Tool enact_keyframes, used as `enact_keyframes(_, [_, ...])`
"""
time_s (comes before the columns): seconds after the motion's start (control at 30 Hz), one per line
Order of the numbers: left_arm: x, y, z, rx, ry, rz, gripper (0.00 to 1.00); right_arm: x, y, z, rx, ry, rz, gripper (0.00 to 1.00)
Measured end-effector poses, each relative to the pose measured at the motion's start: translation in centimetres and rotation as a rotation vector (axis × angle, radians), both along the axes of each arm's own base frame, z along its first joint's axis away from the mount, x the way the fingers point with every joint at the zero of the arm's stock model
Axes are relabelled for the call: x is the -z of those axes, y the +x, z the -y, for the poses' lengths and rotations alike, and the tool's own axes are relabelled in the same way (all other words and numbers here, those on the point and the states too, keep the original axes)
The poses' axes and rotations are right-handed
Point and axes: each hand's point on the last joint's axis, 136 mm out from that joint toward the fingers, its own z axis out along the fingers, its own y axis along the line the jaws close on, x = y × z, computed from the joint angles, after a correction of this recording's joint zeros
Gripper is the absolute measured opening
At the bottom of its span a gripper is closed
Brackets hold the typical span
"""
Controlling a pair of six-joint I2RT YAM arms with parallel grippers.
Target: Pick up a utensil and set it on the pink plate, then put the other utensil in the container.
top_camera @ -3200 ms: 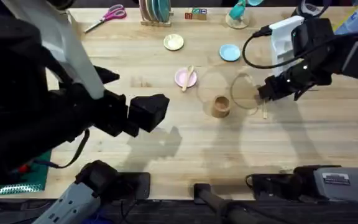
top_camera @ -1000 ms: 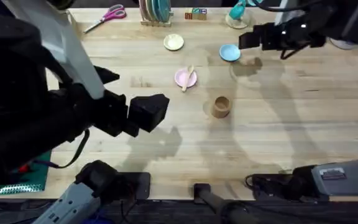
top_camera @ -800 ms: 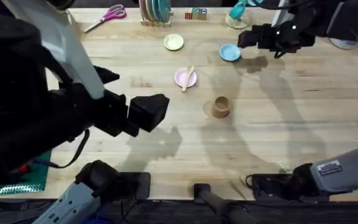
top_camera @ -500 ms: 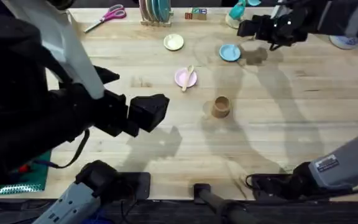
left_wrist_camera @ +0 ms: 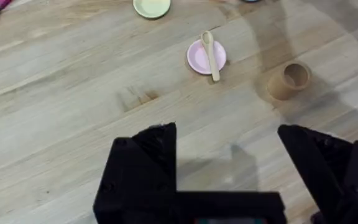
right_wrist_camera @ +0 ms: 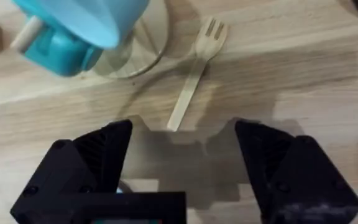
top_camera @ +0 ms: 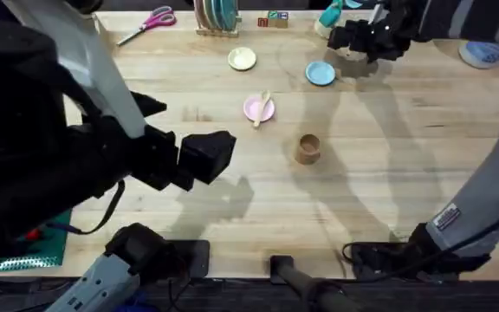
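Observation:
My right gripper picks up the wooden fork by its handle (right_wrist_camera: 186, 98) next, to put the fork in the tan cup.
The utensil, a wooden spoon (top_camera: 263, 106) (left_wrist_camera: 211, 46), lies across the pink plate (top_camera: 253, 110) (left_wrist_camera: 197, 60). The container (top_camera: 308, 148) (left_wrist_camera: 291, 79), a tan cup, stands upright nearer and to the right of the plate. The other utensil, a wooden fork (right_wrist_camera: 194, 71), lies flat on the table beside a teal item (right_wrist_camera: 73, 28). My right gripper (top_camera: 353, 36) (right_wrist_camera: 182, 146) is open at the far right, and the fork's handle end sits just ahead of the gap. My left gripper (top_camera: 206, 156) (left_wrist_camera: 229, 168) hovers open, left of the container.
A light blue plate (top_camera: 320, 74) and a cream-yellow plate (top_camera: 243, 59) (left_wrist_camera: 152, 6) sit behind the pink one. Pink scissors (top_camera: 150, 22) and a dish rack (top_camera: 217, 16) line the far edge. The teal item (top_camera: 332, 16) stands on a clear round base (right_wrist_camera: 143, 55).
My right gripper has swung from just right of the container to the far edge by the teal item. The fork no longer lies beside the container. The left arm has not moved.

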Motion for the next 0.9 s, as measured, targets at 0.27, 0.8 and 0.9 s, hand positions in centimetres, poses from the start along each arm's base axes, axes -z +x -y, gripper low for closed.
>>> enact_keyframes(0.27, [0.0,0.0,0.0,0.0,0.0,0.0,0.995,0.2,1.4,0.8,0.032,-0.012,0.048,0.998])
enact_keyframes(0.8, [0.0,0.0,0.0,0.0,0.0,0.0,0.995,0.6,5.0,1.7,0.086,-0.029,0.09,0.998])
enact_keyframes(0.9, [0.0,0.0,0.0,0.0,0.0,0.0,0.993,0.7,4.8,2.0,0.102,-0.041,0.08,0.998])
